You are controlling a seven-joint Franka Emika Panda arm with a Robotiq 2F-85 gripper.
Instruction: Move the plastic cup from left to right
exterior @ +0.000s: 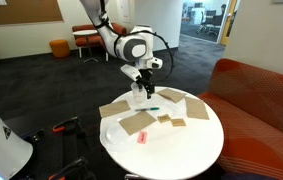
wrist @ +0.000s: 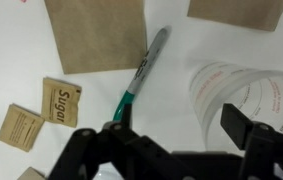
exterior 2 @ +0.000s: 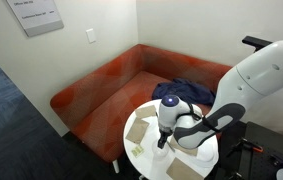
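Note:
The cup's rim point(exterior: 139, 86) is between my open fingers, one over the cup's opening and one outside the cup's side, so my gripper should close. Closing now would hold it.
The clear plastic cup point(wrist: 243, 88) stands on the white round table point(exterior: 186, 150), seen from above at the right of the wrist view. My gripper point(wrist: 184, 120) is open and low over the table. Its right finger sits over the cup's mouth, and the cup's left wall lies between the fingers. The left finger is by the tip of a green-capped marker point(wrist: 141, 75). In an exterior view the gripper point(exterior: 141, 86) hangs at the table's far left edge with the cup point(exterior: 141, 98) just under it. In an exterior view the gripper point(exterior 2: 164, 138) is just above the cup.
Brown cardboard pieces point(wrist: 96, 32) point(exterior: 136, 122) and two small sugar packets point(wrist: 61, 102) lie around the marker. A pink item point(exterior: 141, 137) lies near the front. A red sofa point(exterior 2: 101, 85) curves round the table.

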